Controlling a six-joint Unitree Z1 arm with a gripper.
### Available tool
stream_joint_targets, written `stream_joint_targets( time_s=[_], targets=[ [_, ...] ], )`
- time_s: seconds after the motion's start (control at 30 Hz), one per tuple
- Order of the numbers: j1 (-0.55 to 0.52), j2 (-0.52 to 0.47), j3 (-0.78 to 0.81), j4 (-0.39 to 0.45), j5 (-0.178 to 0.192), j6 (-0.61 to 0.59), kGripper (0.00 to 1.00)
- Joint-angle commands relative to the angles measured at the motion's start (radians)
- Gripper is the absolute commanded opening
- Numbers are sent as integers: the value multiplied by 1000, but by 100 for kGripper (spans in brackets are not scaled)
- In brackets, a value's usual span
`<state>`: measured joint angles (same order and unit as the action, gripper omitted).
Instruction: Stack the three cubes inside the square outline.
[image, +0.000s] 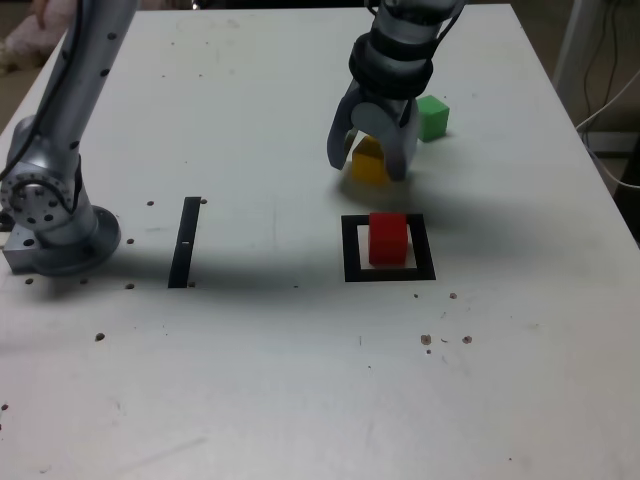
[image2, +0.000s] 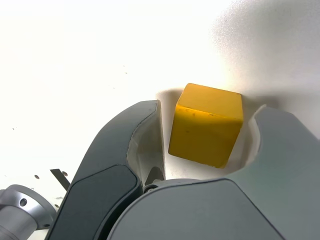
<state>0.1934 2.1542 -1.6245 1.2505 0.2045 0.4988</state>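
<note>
My gripper next needs to grab the yellow cube (image: 367, 160) by two opposite sides, so that it can stack it on the red cube (image: 388, 238).
The red cube (image: 388, 238) sits inside the square outline (image: 350, 262), in the lower middle of the exterior view. Just behind it the yellow cube (image: 367, 160) rests on the white table. My gripper (image: 368, 168) is lowered over the yellow cube and stands open, one finger on each side. The wrist view shows the yellow cube (image2: 207, 125) between the fingers (image2: 145, 135) with a gap on at least one side. The green cube (image: 432, 117) sits on the table just beyond, toward the exterior view's right.
A narrow black strip (image: 185, 242) lies on the table toward the exterior view's left. The arm's base (image: 55, 225) stands at the left edge. Cables (image: 605, 90) hang past the table's right edge. Small dark specks dot the surface.
</note>
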Motion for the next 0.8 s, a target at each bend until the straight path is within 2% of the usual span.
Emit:
stream_joint_targets(
  time_s=[0.0, 0.57, 0.67, 0.77],
  targets=[
    [-2, 2, -5, 3, -1, -2, 31],
    [-41, -58, -28, 56, -7, -59, 31],
    [-52, -84, -30, 77, -17, -95, 31],
    [-66, -108, -33, 98, -42, -137, 31]
  ],
)
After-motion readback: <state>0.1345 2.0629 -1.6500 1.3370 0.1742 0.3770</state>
